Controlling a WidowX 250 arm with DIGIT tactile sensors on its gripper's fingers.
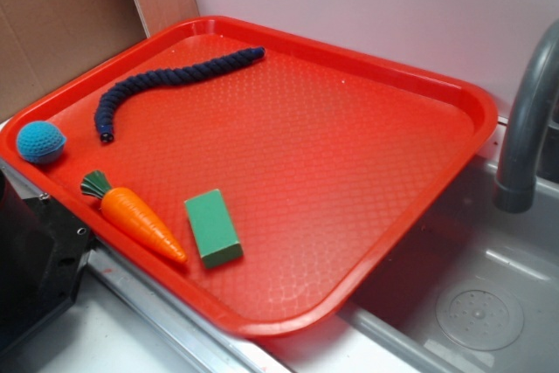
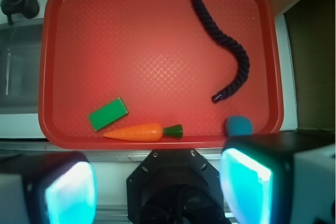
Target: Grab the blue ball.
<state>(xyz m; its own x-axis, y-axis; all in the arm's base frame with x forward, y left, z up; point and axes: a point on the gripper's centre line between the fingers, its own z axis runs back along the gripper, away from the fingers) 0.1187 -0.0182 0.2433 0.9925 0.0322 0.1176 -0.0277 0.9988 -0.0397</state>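
The robot will next lift the blue ball [image 1: 41, 141] off the red tray, and its gripper will grab the ball by its round crocheted sides for that.
The blue ball [image 1: 41, 141], a small turquoise crocheted ball, lies in the near left corner of the red tray [image 1: 332, 155]. In the wrist view the ball [image 2: 239, 125] sits at the tray's [image 2: 147, 51] lower right corner, its lower edge hidden behind my right finger [image 2: 247, 182]. My gripper [image 2: 157, 192] is open and empty, its two cyan pads far apart. It hangs well above the scene, over the robot base just outside the tray's near edge. The gripper does not show in the exterior view.
On the tray lie a dark navy braided rope [image 1: 166, 80] [image 2: 226, 45], an orange carrot [image 1: 140, 220] [image 2: 139, 131] and a green block [image 1: 212, 227] [image 2: 107, 114]. A grey faucet [image 1: 528, 120] and sink [image 1: 480, 303] are beside the tray. The black robot base [image 1: 35, 259] is near the ball.
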